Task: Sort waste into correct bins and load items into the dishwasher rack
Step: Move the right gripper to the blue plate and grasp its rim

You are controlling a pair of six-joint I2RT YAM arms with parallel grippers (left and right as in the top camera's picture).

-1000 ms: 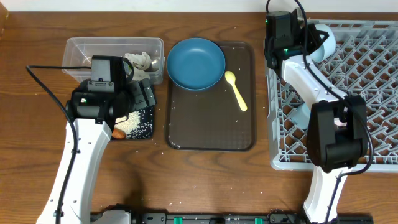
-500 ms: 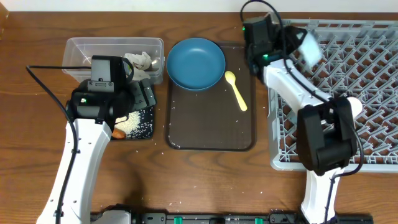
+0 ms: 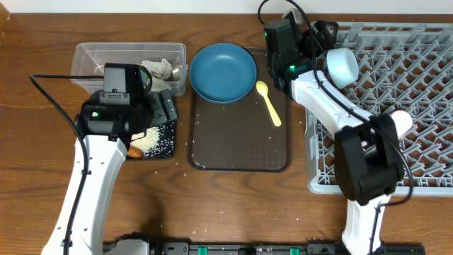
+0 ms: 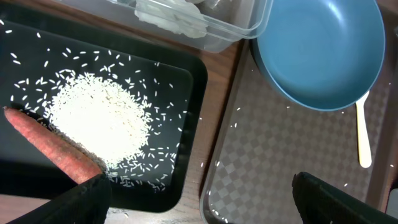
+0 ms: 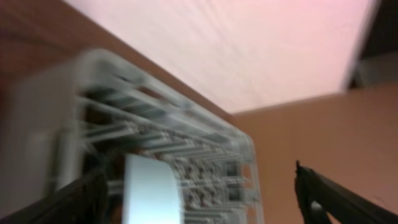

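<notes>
My right gripper pinches the dark blue bowl by its rim on the rack side next, leaving its base free to stand on edge in the rack point(image 3: 417, 85).
My left gripper point(image 3: 165, 110) point(image 4: 199, 193) hangs open over the black tray point(image 3: 172, 151) point(image 4: 186, 81). The tray holds white rice point(image 3: 152, 138) point(image 4: 99, 118) and an orange carrot piece point(image 3: 134, 151) point(image 4: 53, 146). Crumpled tissue point(image 3: 159, 69) point(image 4: 171, 15) lies in the clear tub point(image 3: 92, 60) point(image 4: 230, 31). The dark blue bowl point(image 3: 223, 72) point(image 4: 317, 50) and yellow spoon point(image 3: 269, 103) point(image 4: 362, 137) sit on the brown tray point(image 3: 241, 149) point(image 4: 280, 155). My right gripper point(image 3: 320, 41) point(image 5: 196, 186) is open beside a small white bowl point(image 3: 341, 65) point(image 5: 152, 190) lying in the grey rack point(image 3: 417, 85) point(image 5: 205, 143).
A pale pinkish cup point(image 3: 400, 122) sits in the rack beside my right arm's elbow. The rack fills the right of the table, and the right arm stretches across its left edge. Loose rice grains dot the brown tray.
The right gripper opened and let go of the white bowl, which now lies in the rack's far left part. That wrist swung left towards the tray. The left arm stayed still.
</notes>
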